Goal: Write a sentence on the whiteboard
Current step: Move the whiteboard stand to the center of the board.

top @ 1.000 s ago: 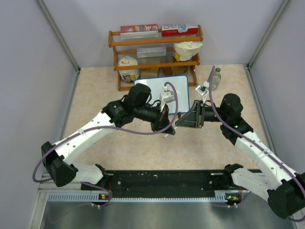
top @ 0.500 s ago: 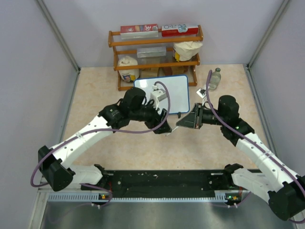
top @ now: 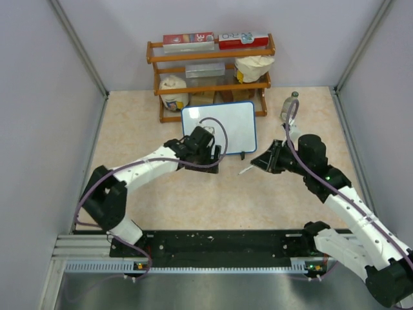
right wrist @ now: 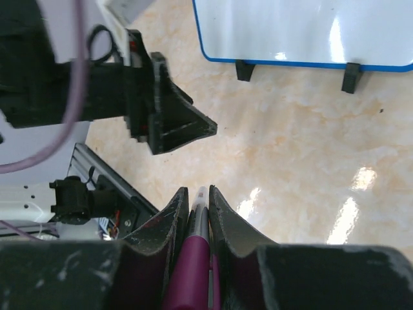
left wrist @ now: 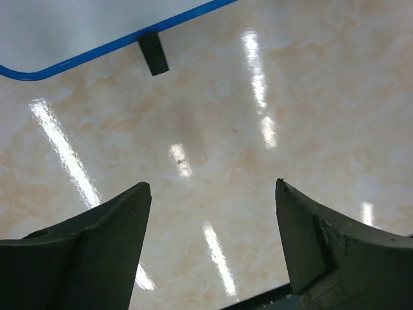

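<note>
I should next grab the whiteboard with my left gripper by its black foot at the whiteboard's near edge. Its white side then stays free for writing.
The whiteboard, blue-framed on two black feet, stands in front of the rack, and its white face shows no sentence in any view. My left gripper hovers just in front of the board's near edge. Its fingers stand wide open over bare tabletop with nothing between them, and the board's frame and one foot show beyond them. My right gripper is shut on a magenta marker, whose pale tip pokes out past the fingertips. The whiteboard lies ahead of it and the left gripper to its left.
A wooden rack holding boxes and bags stands behind the board. A small bottle is at the back right. Grey walls close in both sides, and a black rail runs along the near edge.
My left gripper has opened and drawn back leftward from the right gripper, toward the board's near edge. The right gripper has shifted a little to the right, with the marker still in it.
</note>
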You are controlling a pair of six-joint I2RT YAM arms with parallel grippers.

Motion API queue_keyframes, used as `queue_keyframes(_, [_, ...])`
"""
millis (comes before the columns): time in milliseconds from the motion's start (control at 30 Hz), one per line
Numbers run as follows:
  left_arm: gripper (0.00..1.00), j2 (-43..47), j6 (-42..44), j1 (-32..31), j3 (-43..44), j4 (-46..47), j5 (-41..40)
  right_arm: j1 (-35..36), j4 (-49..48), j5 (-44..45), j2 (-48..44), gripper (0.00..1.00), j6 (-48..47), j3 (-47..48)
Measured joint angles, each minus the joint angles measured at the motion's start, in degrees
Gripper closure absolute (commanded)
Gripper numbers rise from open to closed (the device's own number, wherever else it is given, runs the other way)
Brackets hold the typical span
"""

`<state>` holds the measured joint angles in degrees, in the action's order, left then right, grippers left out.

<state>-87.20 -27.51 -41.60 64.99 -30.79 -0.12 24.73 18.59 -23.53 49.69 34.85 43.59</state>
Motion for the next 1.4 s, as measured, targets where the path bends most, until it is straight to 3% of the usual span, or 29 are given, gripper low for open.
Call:
queue_keyframes(267, [0.28, -13.9, -3.91, 0.0, 0.59, 0.02, -8.94, -2.14, 2.25, 3.65, -1.99, 1.0, -0.17, -0.04])
queue_keyframes(900, [0.52, -20.94, -4.92, 3.34, 4.46, 8.63, -14.6, -5.16, 2.54, 3.32, -2.47, 1.0, -0.35, -0.11])
queue_keyframes(1033, [0.67, -21.86, -4.24, 4.02, 5.31, 9.9, -14.95, -5.16, 2.56, 2.97, -2.43, 1.0, -0.35, -0.11])
queue_keyframes(1167, [0.93, -22.1, -3.74, 4.04, 5.4, 10.8, -15.37, -5.16, 2.56, 2.6, -2.34, 1.0, -0.35, -0.11])
queue_keyframes(1233, [0.99, -22.08, -3.69, 4.04, 5.16, 11.19, -15.37, -5.2, 2.56, 2.49, -2.32, 1.0, -0.35, -0.11])
queue_keyframes(1400, [1.0, -21.2, -3.26, 4.02, 3.5, 13.09, -15.32, -5.42, 2.6, 2.36, -2.32, 1.0, -0.35, -0.11])
